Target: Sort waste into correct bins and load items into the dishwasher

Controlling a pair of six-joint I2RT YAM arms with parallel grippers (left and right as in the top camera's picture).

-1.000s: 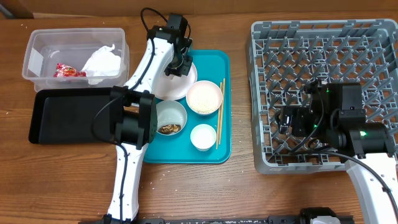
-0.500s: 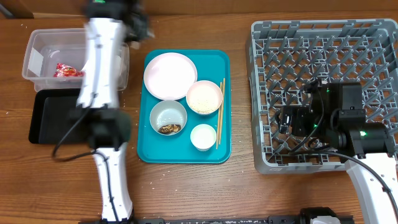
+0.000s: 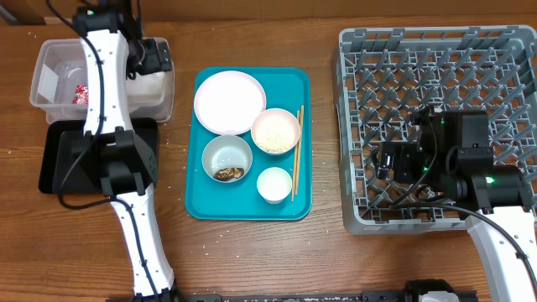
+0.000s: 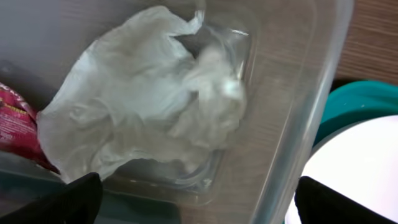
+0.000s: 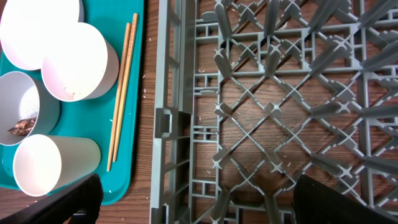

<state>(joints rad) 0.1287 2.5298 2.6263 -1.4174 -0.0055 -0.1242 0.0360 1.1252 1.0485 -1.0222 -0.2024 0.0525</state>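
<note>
I should next pick up the white cup on the teal tray by its rim with my left gripper. The cup's base then stays free for handing over.
My left gripper (image 3: 153, 60) hangs open over the right end of the clear tub (image 3: 49, 52). In the left wrist view the crumpled white napkin (image 4: 155, 93) lies loose in that tub beside the red wrapper (image 4: 13, 124), and nothing sits between the fingers (image 4: 68, 202). The teal tray (image 3: 294, 205) carries a plate (image 3: 229, 101), a bowl of rice (image 3: 275, 132), a bowl with brown scraps (image 3: 226, 161), a cup (image 3: 274, 184) and chopsticks (image 3: 296, 151). My right gripper (image 5: 193, 205) is open and empty above the left side of the grey dish rack (image 3: 436, 50).
The black tray (image 3: 59, 164) lies just in front of the clear tub, partly under my left arm. Loose rice grains are scattered on the wooden table around the teal tray and under the rack.
My left arm swung from the plate on the teal tray across to the clear tub, and its jaws opened there. The right arm has not moved.
</note>
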